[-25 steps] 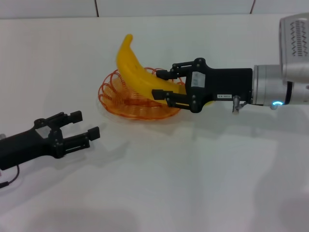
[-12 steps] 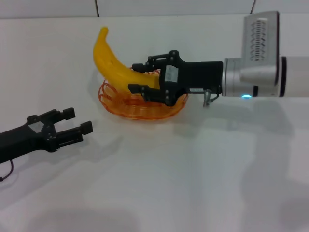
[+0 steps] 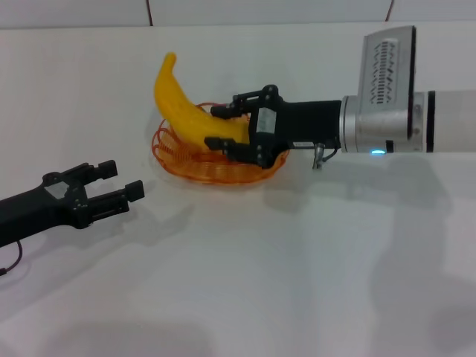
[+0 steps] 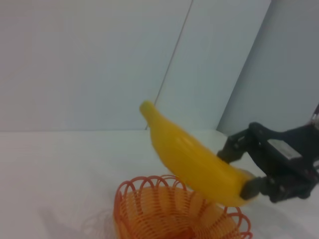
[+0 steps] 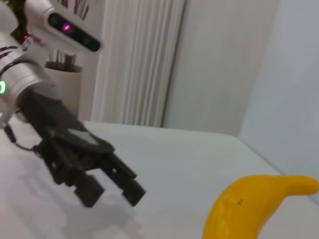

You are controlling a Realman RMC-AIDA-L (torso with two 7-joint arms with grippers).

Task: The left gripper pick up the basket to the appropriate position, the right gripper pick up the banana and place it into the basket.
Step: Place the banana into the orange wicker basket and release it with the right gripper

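The banana's lower part [image 3: 197, 126] is over the basket [image 3: 195, 165], inside its rim. Next my right gripper should release the banana.
The orange wicker basket [image 3: 195, 165] rests on the white table at centre. My right gripper [image 3: 223, 126] is shut on the banana [image 3: 186, 111] just over the basket; the fruit's free end points up and to the left. In the left wrist view the banana [image 4: 192, 159] hangs above the basket [image 4: 164, 211] with the right gripper [image 4: 249, 167] clamped on its lower end. The banana [image 5: 254, 204] also shows in the right wrist view. My left gripper [image 3: 123, 182] hovers open above the table, left of the basket and apart from it; the left gripper [image 5: 119, 186] appears in the right wrist view too.
The white table [image 3: 297, 268] stretches bare in front of and to the right of the basket. A wall with a dark seam [image 3: 149, 11] runs behind the table's far edge.
My right gripper has carried the banana leftward over the basket and lowered it slightly. The left gripper has drawn away to the left.
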